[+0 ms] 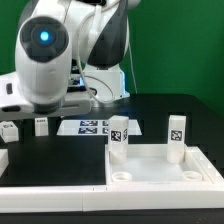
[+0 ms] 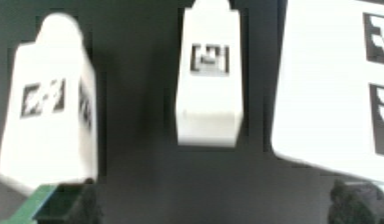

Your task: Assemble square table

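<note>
Next, my gripper takes hold of the centred leg by the flat sides of its tagged block (image 1: pixel 41 127), since the leg narrows to a round neck at one end.
The square tabletop (image 1: pixel 160 172) lies hollow face up at the front of the exterior view's right. Two white tagged legs (image 1: pixel 119 135) (image 1: pixel 177 133) stand upright at its far corners. Two more loose legs (image 1: pixel 10 130) (image 1: pixel 41 126) sit on the black table at the exterior view's left, under the arm. The wrist view shows these as one leg (image 2: pixel 47 100) to the side and one leg (image 2: pixel 210 80) centred between the fingers. My gripper (image 2: pixel 210 208) is open and empty above them; only its dark fingertips (image 2: pixel 64 205) show. The arm hides the gripper in the exterior view.
The marker board (image 1: pixel 90 127) lies flat behind the tabletop and also shows in the wrist view (image 2: pixel 340 90), beside the centred leg. A long white bar (image 1: pixel 50 188) runs along the front edge at the exterior view's left. A green wall stands behind.
</note>
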`<state>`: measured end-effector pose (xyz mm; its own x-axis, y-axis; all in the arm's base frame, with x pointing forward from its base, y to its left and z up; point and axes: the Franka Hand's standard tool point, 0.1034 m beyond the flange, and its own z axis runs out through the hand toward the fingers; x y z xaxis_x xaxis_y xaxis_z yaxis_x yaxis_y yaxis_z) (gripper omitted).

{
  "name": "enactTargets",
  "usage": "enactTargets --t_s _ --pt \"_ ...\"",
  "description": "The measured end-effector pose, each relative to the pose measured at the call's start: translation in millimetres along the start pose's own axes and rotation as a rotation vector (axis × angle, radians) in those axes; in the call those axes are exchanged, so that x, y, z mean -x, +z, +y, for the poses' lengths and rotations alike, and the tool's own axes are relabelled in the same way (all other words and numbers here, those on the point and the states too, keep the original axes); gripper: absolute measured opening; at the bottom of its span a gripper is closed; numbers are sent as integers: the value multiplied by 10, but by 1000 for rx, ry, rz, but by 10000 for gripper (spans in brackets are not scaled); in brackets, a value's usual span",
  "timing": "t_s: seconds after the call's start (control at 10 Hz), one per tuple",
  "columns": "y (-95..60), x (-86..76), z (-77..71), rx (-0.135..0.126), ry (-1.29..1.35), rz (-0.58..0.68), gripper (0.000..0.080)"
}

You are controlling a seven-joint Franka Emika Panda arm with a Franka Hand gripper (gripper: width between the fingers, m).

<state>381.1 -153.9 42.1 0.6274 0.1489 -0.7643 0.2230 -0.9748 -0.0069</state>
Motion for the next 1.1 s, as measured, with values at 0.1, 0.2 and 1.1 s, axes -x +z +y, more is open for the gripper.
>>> enactTargets --t_s 0.1,0.2,1.1 --pt "120 65 -38 -2 29 -65 649" --pt "123 66 -52 -6 24 -108 649" --pt "747 265 -69 -40 31 -123 649"
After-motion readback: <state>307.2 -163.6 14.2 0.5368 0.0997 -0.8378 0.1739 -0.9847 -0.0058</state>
